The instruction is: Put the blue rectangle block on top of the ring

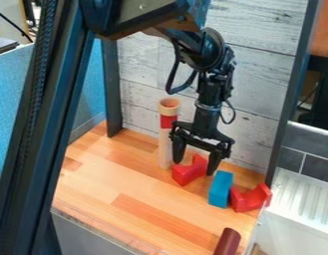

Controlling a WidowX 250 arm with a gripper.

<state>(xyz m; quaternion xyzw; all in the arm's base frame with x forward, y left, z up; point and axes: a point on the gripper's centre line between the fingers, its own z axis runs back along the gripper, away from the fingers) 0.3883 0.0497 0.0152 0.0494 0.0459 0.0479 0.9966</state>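
The blue rectangle block's base has to stay free to rest on the ring, so the gripper should grab the blue rectangle block by its top end next.
The black gripper (195,167) hangs low near the back of the wooden table, its two fingers spread apart. A red notched block (187,172) stands at the fingertips; whether they touch it I cannot tell. The blue rectangle block (220,189) stands on the table just to the front right of the gripper, outside its fingers. Left of the gripper rises a tall upright wooden column with a red band, topped by a light wooden ring (169,105) with an open centre.
A second red notched block (250,198) is right beside the blue block, near the table's right edge. A dark red cylinder (227,242) lies at the front. The wooden table (113,174) has a grey plank wall behind it, dark posts at the sides and a white ridged surface to the right.
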